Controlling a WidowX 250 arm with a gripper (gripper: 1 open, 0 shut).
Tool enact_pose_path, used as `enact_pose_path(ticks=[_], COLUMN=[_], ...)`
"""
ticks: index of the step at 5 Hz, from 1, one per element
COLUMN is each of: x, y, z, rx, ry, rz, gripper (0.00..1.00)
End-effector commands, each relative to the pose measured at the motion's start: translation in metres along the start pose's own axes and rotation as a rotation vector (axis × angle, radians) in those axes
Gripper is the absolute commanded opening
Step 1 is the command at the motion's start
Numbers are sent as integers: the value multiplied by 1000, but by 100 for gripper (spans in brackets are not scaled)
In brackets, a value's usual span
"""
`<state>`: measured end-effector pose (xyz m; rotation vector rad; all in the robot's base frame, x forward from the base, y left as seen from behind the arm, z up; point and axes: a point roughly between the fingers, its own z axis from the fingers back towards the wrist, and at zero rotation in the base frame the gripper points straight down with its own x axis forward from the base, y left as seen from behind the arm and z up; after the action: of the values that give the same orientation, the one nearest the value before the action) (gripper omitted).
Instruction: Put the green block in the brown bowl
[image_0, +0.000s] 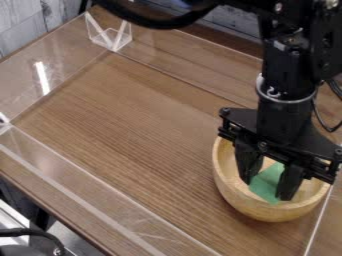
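My gripper is ready to let go of the green block. The block is below the bowl's rim inside the brown bowl, so it would stay in the bowl.
The brown bowl stands on the wooden table at the right front. My black gripper points straight down into it, with both fingers reaching below the rim. Between them sits the green block, tilted inside the bowl, and the gripper is shut on it. The fingers hide the block's ends, and the bowl's near wall hides its lower part.
Low clear plastic walls fence the wooden tabletop. A clear folded plastic piece stands at the back left. The bowl sits close to the right front corner of the fence. Cables hang behind the arm at the right.
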<state>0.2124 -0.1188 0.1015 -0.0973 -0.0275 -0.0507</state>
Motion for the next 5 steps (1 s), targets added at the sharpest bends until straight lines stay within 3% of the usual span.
enact_pose_path(ticks=[1,4,5], x=[4,7,8], y=[-3,-3,-2], z=[5,3,3], rx=[-9,-13,-14], ry=[-33,-56,-55], rz=[-11,-11,-8], gripper=[0,0,100])
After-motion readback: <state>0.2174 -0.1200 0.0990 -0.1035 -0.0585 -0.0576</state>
